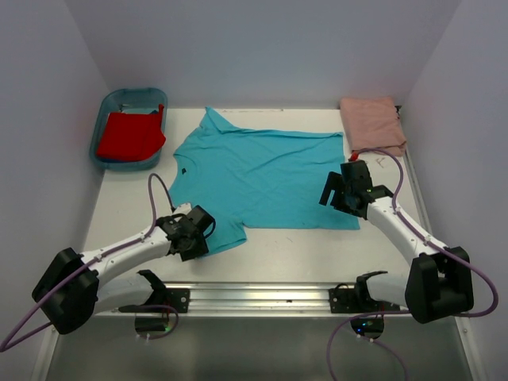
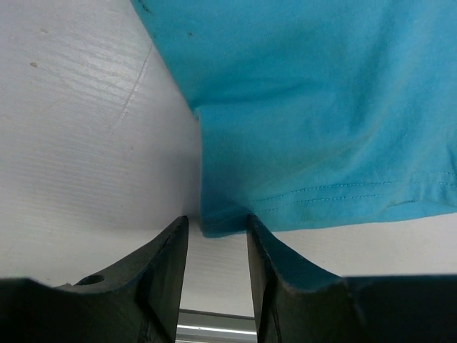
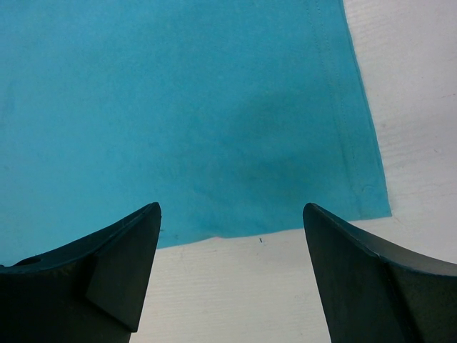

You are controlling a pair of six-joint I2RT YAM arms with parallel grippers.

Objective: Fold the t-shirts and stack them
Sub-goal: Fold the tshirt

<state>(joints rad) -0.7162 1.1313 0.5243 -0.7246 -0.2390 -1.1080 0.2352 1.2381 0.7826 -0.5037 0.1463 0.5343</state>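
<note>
My right gripper grabs the near hem corner of the turquoise t-shirt next, to fold the t-shirt's near side over its body.
The turquoise t-shirt (image 1: pixel 262 178) lies spread flat mid-table, neck to the left, hem to the right. My left gripper (image 1: pixel 194 234) is open at the near sleeve; in the left wrist view the sleeve corner (image 2: pixel 214 225) lies between its fingertips, and the gripper (image 2: pixel 216 218) is not clamped on it. My right gripper (image 1: pixel 343 190) is wide open just above the shirt's near right hem corner (image 3: pixel 368 207); in its wrist view the gripper (image 3: pixel 232 218) is empty. The pale pink shirt (image 1: pixel 371 123) lies folded at the back right. The red shirt (image 1: pixel 131 136) sits in the tub.
The blue plastic tub (image 1: pixel 107 111) stands at the back left corner. A metal rail (image 1: pixel 262 295) runs along the near edge between the arm bases. White walls close in the left, back and right sides.
</note>
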